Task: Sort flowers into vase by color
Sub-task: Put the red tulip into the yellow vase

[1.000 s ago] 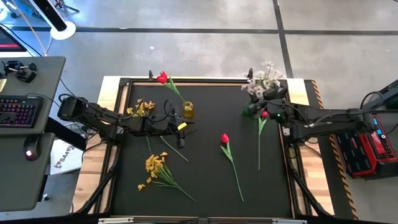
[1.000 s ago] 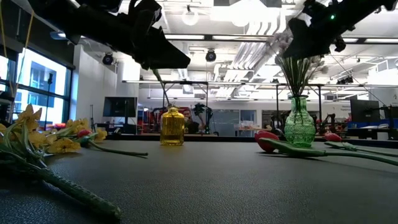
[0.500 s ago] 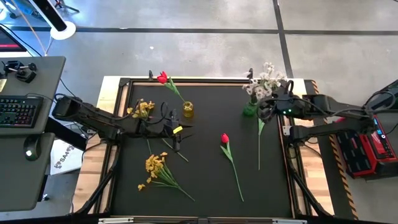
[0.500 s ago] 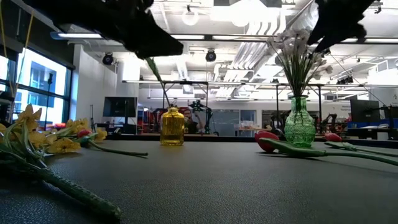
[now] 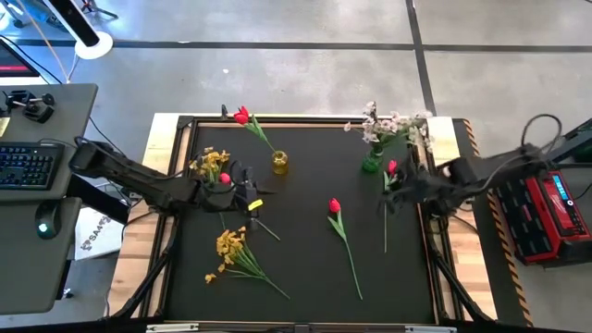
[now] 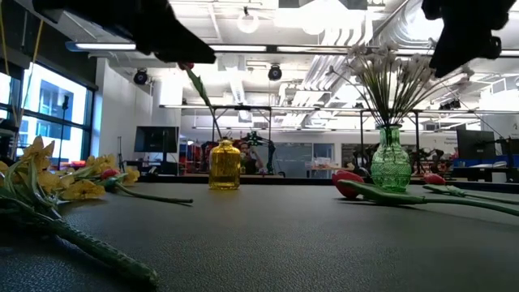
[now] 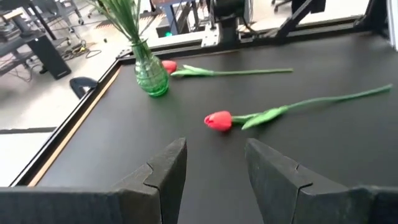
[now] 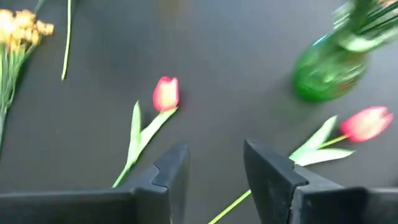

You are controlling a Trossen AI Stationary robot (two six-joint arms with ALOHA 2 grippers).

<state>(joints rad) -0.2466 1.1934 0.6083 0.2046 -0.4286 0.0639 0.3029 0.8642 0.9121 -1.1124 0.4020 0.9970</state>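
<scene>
I should next take the red tulip by its green stem [image 5: 385, 220] with my right gripper, to sort it into the yellow vase [image 5: 279, 163].
White blossom sprays [image 5: 392, 123] stand in the green vase [image 5: 372, 163], fanned out above it [image 6: 389, 77]. One red tulip [image 5: 241, 116] leans out of the yellow vase [image 5: 279, 163]. Three red tulips lie flat on the mat, one in the middle [image 5: 334, 205], one [image 5: 392, 167] beside the green vase and one by the far yellow spray. Two yellow sprays lie at the left, one [image 5: 211, 163] far and one [image 5: 231, 245] near. My left gripper [image 5: 248, 202] hovers open between the yellow sprays. My right gripper [image 5: 396, 191] hovers open over the right tulip's stem [image 5: 386, 227].
The black mat has a raised frame [image 5: 176, 199] and wooden borders. A desk with a keyboard [image 5: 23, 165] stands beyond the left edge, a red case [image 5: 546, 208] beyond the right. Bare mat lies near the front edge [image 5: 305, 305].
My right gripper has drawn back from the green vase toward the table's near and right side. The white sprays, bunched before, now fan out in the vase. My left gripper has slid toward the table's left edge.
</scene>
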